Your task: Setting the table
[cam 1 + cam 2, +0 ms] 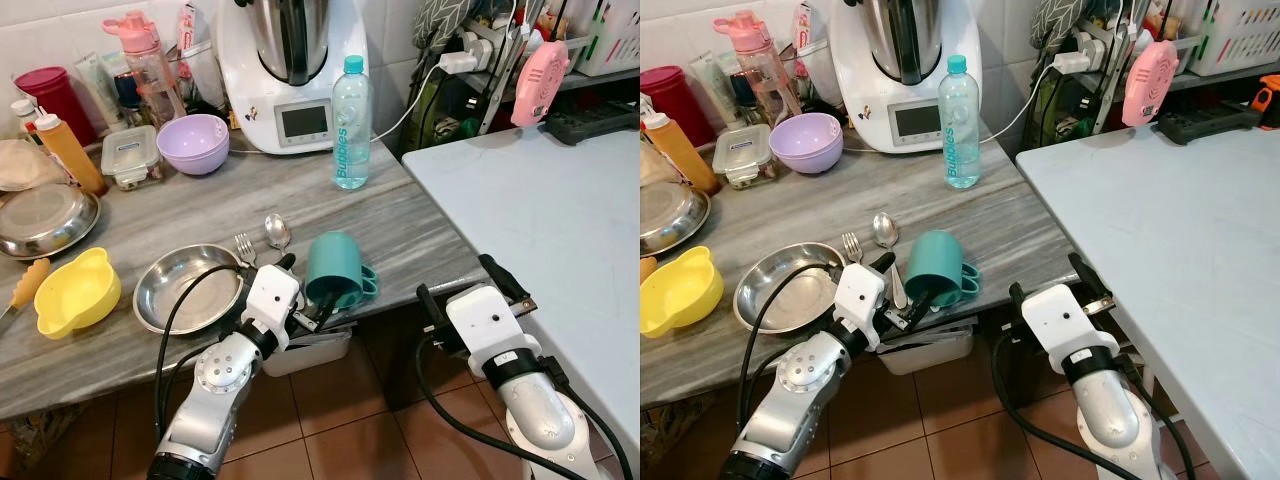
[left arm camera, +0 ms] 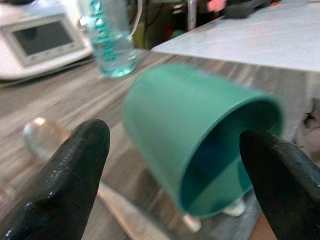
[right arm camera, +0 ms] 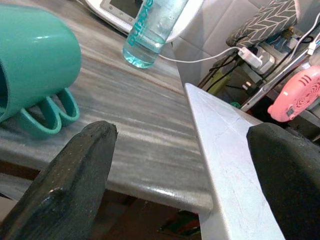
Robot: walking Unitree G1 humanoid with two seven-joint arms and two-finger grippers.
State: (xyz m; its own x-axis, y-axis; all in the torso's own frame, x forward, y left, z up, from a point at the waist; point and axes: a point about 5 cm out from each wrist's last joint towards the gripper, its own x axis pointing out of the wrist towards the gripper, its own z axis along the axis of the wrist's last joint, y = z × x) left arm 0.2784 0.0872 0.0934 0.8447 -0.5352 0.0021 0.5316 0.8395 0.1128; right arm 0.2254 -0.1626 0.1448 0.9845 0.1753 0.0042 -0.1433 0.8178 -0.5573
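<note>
My right gripper is to grab the cup by its handle (image 1: pixel 370 282) next. The handle's flat sides stick out, since the cup's round body (image 1: pixel 334 258) lies on its side.
A teal cup (image 1: pixel 335 265) lies on its side at the front edge of the grey stone counter (image 1: pixel 420 220), mouth toward me and handle loops on its right. My left gripper (image 1: pixel 308 290) is open right at the cup's mouth, one black finger on each side of the rim (image 2: pixel 200 140), not closed on it. A spoon (image 1: pixel 277 232) and a fork (image 1: pixel 245 247) lie just left of the cup, beside a round steel plate (image 1: pixel 190 288). My right gripper (image 1: pixel 460 282) is open, low at the counter's front right corner, holding nothing.
A yellow bowl (image 1: pixel 75 292), a second steel plate (image 1: pixel 45 220), a purple bowl (image 1: pixel 193 142), a water bottle (image 1: pixel 351 120) and a white appliance (image 1: pixel 290 70) stand on the counter. A pale table (image 1: pixel 560 210) adjoins on the right. Tiled floor lies below.
</note>
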